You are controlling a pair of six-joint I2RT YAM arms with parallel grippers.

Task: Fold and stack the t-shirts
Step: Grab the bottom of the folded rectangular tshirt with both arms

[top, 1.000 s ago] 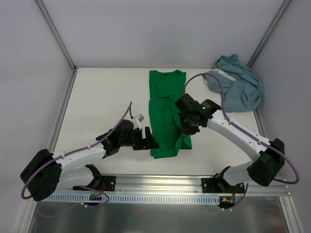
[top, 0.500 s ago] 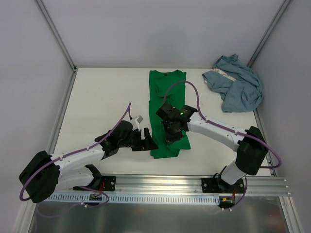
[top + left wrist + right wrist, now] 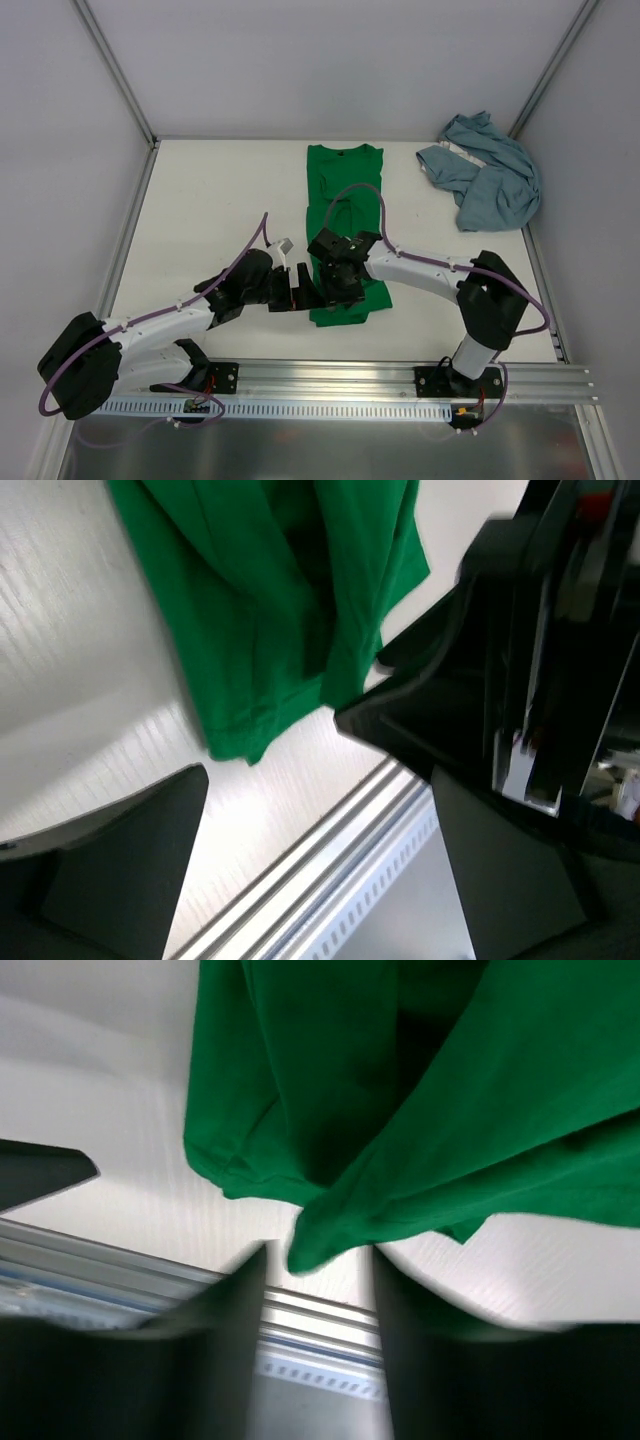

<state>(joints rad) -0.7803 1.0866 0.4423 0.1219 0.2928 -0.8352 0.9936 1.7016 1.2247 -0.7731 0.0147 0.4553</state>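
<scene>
The green t-shirt's folded corner at the near hem [image 3: 344,308] [image 3: 308,1249] will be grabbed next by my right gripper, to fold that end of the t-shirt toward the collar.
The green t-shirt [image 3: 345,190] lies in a long narrow strip at the table's middle, collar toward the back. My right gripper [image 3: 340,288] sits over its near end. In the right wrist view its jaws [image 3: 320,1255] stand slightly apart, with a folded corner of green cloth [image 3: 330,1230] lying at the fingertips. My left gripper [image 3: 305,290] is just left of the shirt's near hem and wide open [image 3: 318,780], with nothing between its fingers; the green hem corner [image 3: 240,735] lies ahead of it. The blue-grey t-shirt [image 3: 495,185] lies crumpled at the back right.
A metal rail [image 3: 400,375] runs along the table's near edge, close to both grippers. Frame posts [image 3: 120,80] and white walls close in the table's left, back and right. The right arm's black body [image 3: 510,670] fills the right of the left wrist view.
My right gripper has swept left across the green shirt's near end, from its right edge toward the left gripper, and its jaws have parted. The left gripper has opened wider.
</scene>
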